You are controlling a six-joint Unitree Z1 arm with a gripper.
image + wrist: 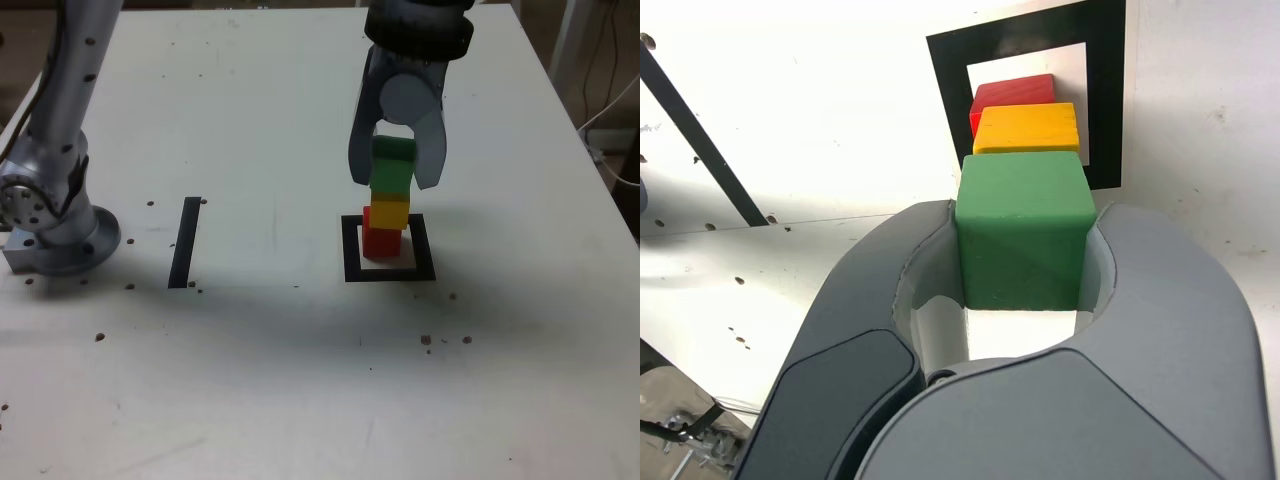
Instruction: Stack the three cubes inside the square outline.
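Note:
The green cube would stand, because its base is just above the yellow cube and lined up with it in the exterior view, so my gripper should open its fingers.
Three cubes stand in a slightly uneven column inside the square outline (352, 272) (948, 60). The red cube (381, 241) (1012, 92) is at the bottom, the yellow cube (390, 212) (1027, 128) rests on it, and the green cube (393, 165) (1023, 230) is on top. My gripper (397, 183) (1025, 215) comes down from above with a finger on each side of the green cube. In the wrist view both jaws touch the cube's sides. The red cube sits toward the exterior view's left of the pale centre.
A single straight black strip (185, 242) (700, 135) lies on the white table at the exterior view's left. The arm's metal base (55, 200) stands further left. Small dark specks (427, 340) dot the tabletop. Cables (610, 110) hang past the right edge.

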